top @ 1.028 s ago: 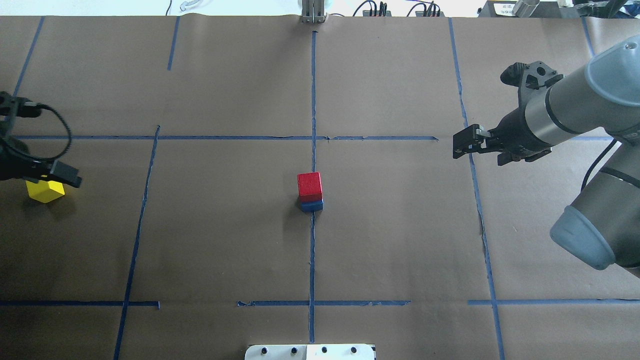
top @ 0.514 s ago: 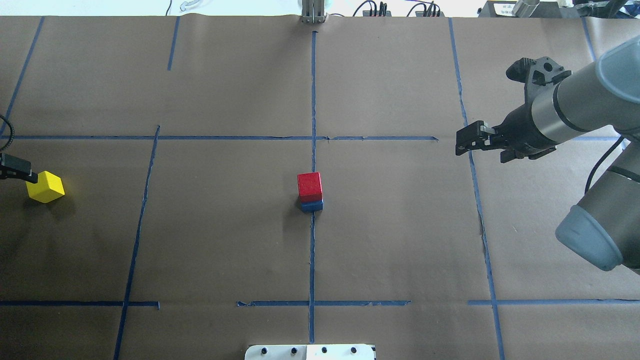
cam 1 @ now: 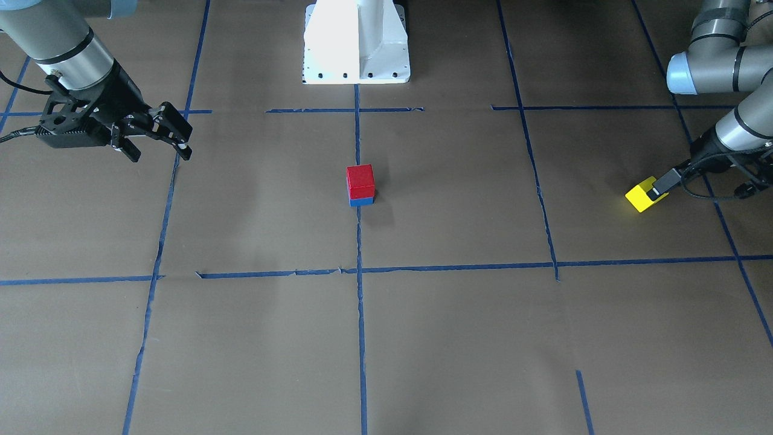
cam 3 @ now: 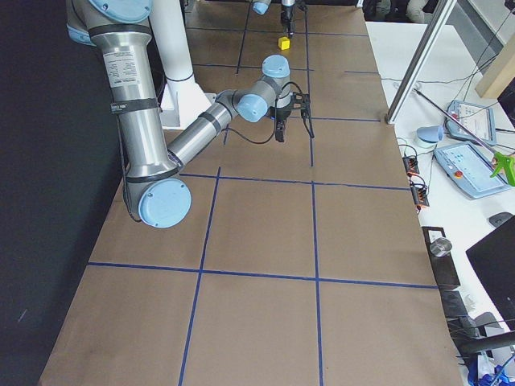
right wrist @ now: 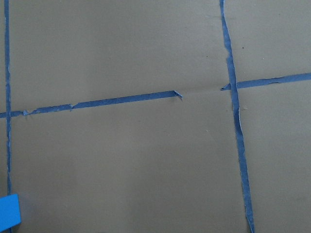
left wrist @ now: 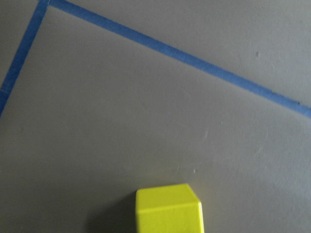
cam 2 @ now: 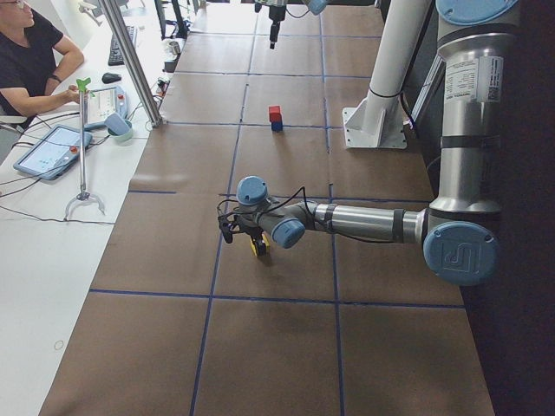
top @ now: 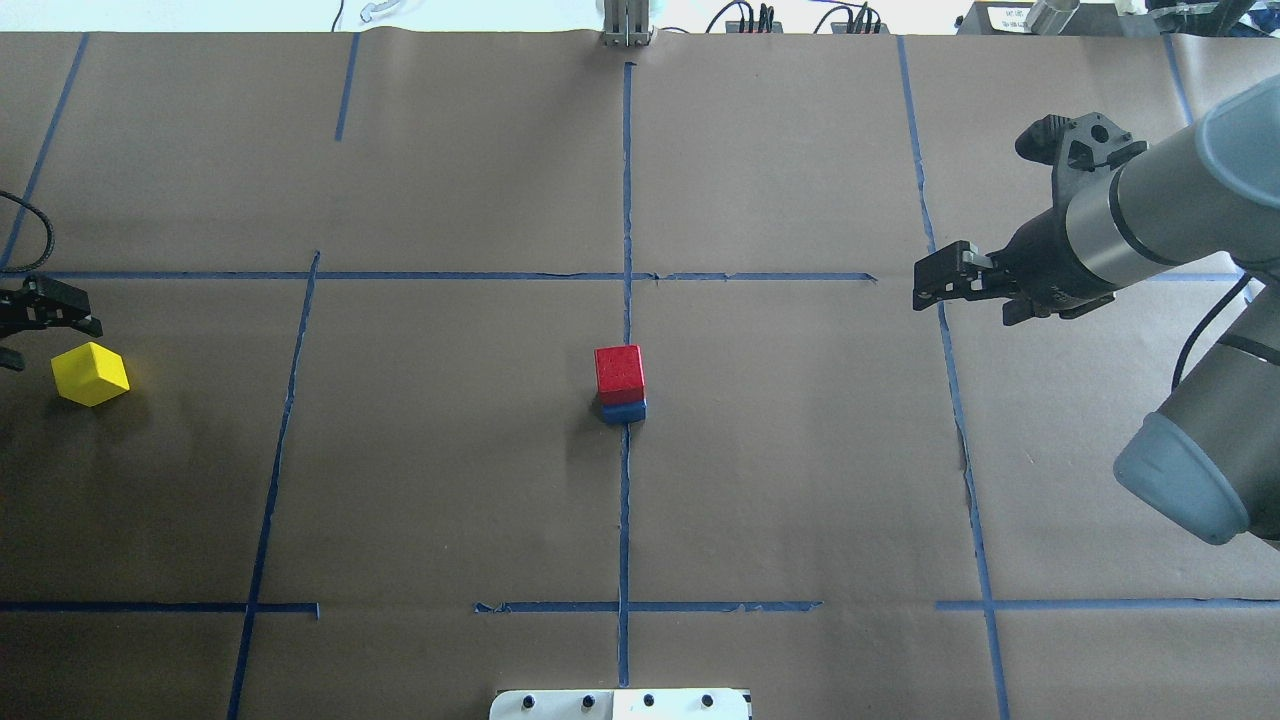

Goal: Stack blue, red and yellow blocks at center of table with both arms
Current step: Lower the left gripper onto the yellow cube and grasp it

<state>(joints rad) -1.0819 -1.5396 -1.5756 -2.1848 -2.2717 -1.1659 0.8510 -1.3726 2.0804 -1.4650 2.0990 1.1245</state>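
Observation:
My left gripper should next hold the yellow block [cam 1: 639, 196] by its opposite sides, to put it on top of the red and blue stack [cam 1: 360, 185].
A red block [top: 619, 371] sits on a blue block [top: 625, 411] at the table's centre, also seen in the front view [cam 1: 360, 180]. A yellow block [top: 90, 373] lies alone at the far left, tilted to the tape lines. My left gripper [top: 35, 332] hovers just beyond the yellow block at the view's edge, apart from it and seemingly open and empty. One finger [cam 1: 659, 183] overlaps the yellow block [cam 1: 639, 196] in the front view. The left wrist view shows the yellow block [left wrist: 168, 208] at its bottom edge. My right gripper [cam 1: 157, 142] is open and empty, raised far right of the stack.
The brown paper tabletop is marked with blue tape lines [top: 626, 200]. The white robot base [cam 1: 356, 42] stands at the near middle edge. A metal post [top: 625, 25] stands at the far edge. An operator [cam 2: 30, 52] and tablets sit beyond the table in the left side view.
My left gripper pulled back left off the yellow block, then came in again slightly farther back. My right gripper rose a little. The blocks have not moved.

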